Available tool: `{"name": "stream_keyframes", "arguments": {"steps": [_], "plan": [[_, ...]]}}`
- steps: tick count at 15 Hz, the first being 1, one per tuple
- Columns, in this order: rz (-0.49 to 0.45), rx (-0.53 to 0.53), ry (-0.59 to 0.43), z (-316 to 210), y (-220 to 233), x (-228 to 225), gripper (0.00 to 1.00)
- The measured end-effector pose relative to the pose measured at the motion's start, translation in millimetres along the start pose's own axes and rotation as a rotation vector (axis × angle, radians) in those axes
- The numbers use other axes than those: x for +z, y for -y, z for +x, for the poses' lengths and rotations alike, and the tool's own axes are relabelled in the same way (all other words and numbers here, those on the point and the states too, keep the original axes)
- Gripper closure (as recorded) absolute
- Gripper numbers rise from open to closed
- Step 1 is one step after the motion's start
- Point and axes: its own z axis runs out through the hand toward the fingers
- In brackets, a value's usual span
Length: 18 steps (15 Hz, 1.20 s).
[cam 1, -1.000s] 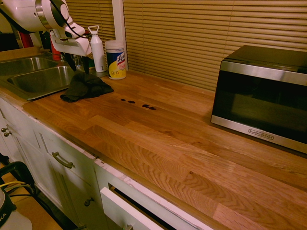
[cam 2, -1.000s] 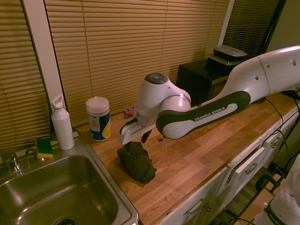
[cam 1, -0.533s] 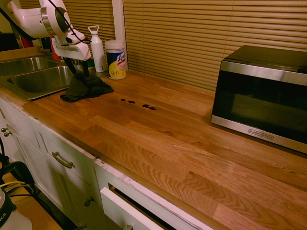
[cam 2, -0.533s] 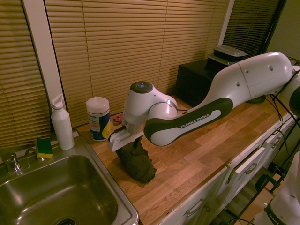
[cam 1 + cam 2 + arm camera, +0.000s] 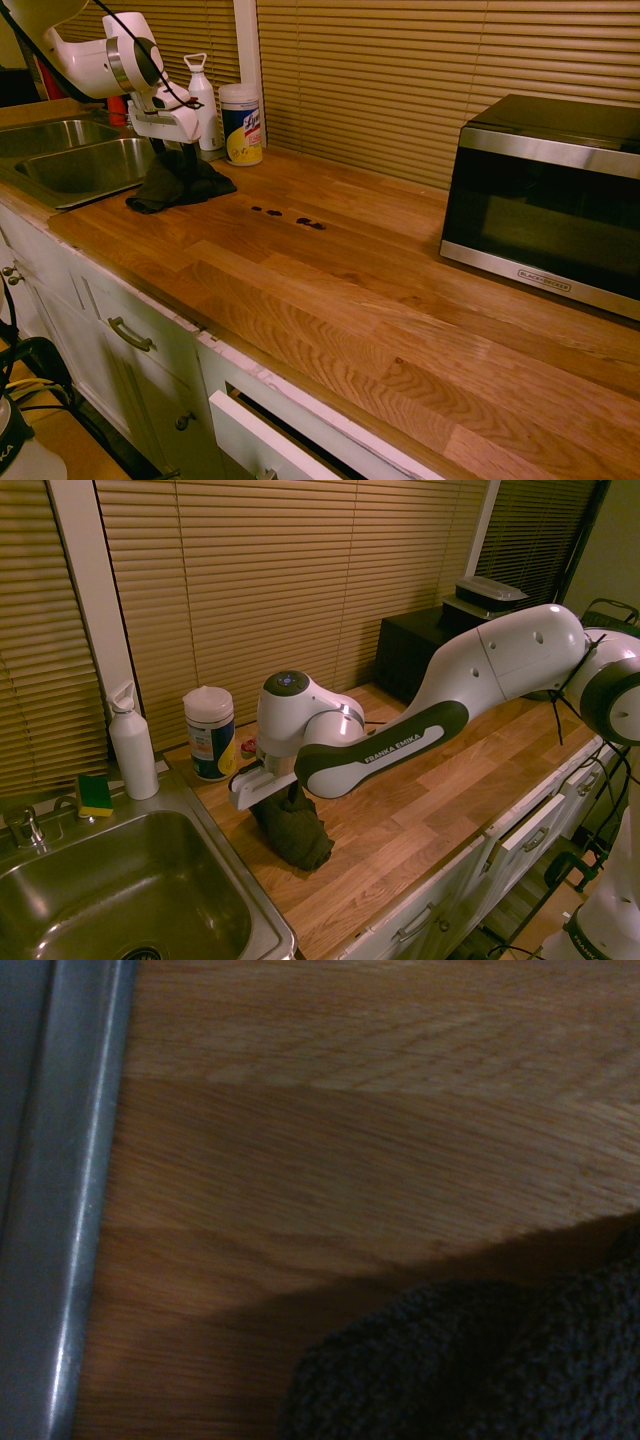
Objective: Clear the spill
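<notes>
My gripper grabs the dark cloth (image 5: pixel 190 185) by its raised top folds next, since the cloth's outer edges lie slack on the wood counter.
The spill (image 5: pixel 290 216) is a short row of small dark glossy blotches on the light wood counter (image 5: pixel 330 290), right of a crumpled dark cloth (image 5: pixel 190 185). The cloth lies beside the sink (image 5: pixel 60 165). My gripper (image 5: pixel 172 165) points down over the cloth with its fingers open, their tips at the cloth's top folds. In the second exterior view the gripper (image 5: pixel 275 802) sits on the cloth (image 5: pixel 300 835), and the arm hides the spill. The wrist view shows the cloth (image 5: pixel 480 1360) close up, the bare wood and the sink rim (image 5: pixel 60 1200).
A white bottle (image 5: pixel 203 100) and a wipes canister (image 5: pixel 241 123) stand at the blinds behind the cloth. A sponge (image 5: pixel 95 794) lies by the sink (image 5: pixel 120 900). A black microwave (image 5: pixel 545 195) stands at the counter's far right. Cabinet drawers run below the counter's front edge.
The gripper has come down from just above the cloth until its open fingers reach the folds. The arm has swung in closer over the counter. Cloth and spill have not moved.
</notes>
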Motion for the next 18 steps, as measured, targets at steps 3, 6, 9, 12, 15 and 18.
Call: {"name": "stream_keyframes", "arguments": {"steps": [3, 6, 9, 12, 15, 18], "plan": [[-0.009, 0.008, -0.001, 0, -1, 4, 1.00], [-0.014, 0.013, -0.003, 3, -2, 5, 1.00], [-0.024, 0.027, -0.009, 12, -5, 8, 1.00], [-0.032, 0.047, -0.016, 30, -12, 13, 1.00], [-0.022, 0.048, -0.021, 53, -22, 14, 1.00], [-0.022, 0.040, -0.031, 79, -39, 16, 1.00]]}}
